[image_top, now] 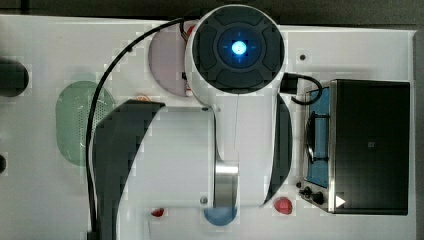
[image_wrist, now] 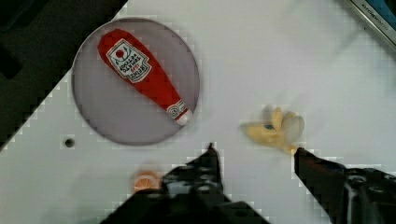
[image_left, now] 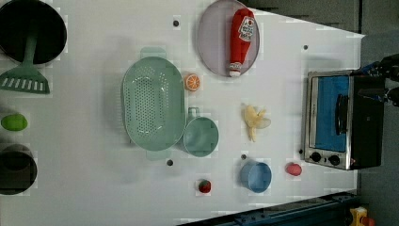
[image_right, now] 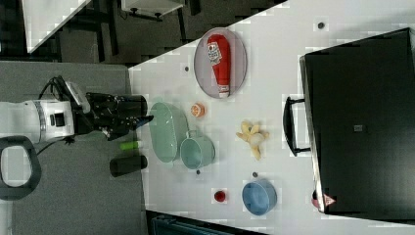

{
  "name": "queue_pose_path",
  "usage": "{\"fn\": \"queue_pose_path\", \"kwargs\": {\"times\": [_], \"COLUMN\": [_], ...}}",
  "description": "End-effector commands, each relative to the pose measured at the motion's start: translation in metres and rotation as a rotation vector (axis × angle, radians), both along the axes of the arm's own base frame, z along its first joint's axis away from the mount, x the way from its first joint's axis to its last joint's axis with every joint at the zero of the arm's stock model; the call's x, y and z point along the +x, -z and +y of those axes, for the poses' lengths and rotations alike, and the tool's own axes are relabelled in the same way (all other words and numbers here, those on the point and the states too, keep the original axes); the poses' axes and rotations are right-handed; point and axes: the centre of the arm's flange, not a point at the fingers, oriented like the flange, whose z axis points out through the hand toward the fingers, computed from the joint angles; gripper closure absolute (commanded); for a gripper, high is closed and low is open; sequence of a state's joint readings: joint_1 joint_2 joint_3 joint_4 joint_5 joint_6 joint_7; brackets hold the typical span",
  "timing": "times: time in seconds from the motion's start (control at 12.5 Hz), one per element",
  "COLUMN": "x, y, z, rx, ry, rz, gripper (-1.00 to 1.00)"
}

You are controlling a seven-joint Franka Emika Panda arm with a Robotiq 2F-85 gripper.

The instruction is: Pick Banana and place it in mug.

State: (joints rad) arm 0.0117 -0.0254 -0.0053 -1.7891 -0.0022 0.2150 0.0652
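Note:
My gripper grabs the banana by its peeled white end [image_left: 252,131] next. Then it places the banana in the mint-green mug [image_left: 201,135].
The banana [image_left: 254,121] is pale yellow and partly peeled, lying on the white table between the mug and the toaster oven; it also shows in the right view [image_right: 252,134]. The mint-green mug [image_left: 201,135] stands upright against the green colander, mouth up [image_right: 197,151]. In the wrist view my gripper [image_wrist: 254,151] is open above the table, with the banana [image_wrist: 275,130] lying just beyond its black fingertips [image_wrist: 211,156] and nothing between them. The right view shows the gripper [image_right: 144,119] at the end of the white arm. In the top view the arm [image_top: 235,100] covers the middle of the table.
A green colander [image_left: 153,101] sits beside the mug, an orange slice [image_left: 192,82] next to it. A ketchup bottle [image_left: 242,40] lies on a grey plate [image_left: 211,42]. A blue cup [image_left: 256,176], a strawberry [image_left: 204,186], a red fruit [image_left: 293,169] and a toaster oven [image_left: 336,120] surround the banana.

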Motion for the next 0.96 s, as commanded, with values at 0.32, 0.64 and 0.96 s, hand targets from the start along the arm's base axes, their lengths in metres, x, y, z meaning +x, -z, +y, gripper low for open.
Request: {"fn": "queue_pose_path", "kwargs": {"times": [0.32,0.64,0.96], "x": [-0.114,-0.100,-0.092], "y": [-0.062,0.009,0.106], "z": [-0.014,-0.016,-0.017], "rx": [-0.004,0.001,0.004], "ry": [0.012,-0.046,-0.095], "rz": [0.041,0.118,0.124], "gripper": [-1.00,-1.00,-1.00]}}
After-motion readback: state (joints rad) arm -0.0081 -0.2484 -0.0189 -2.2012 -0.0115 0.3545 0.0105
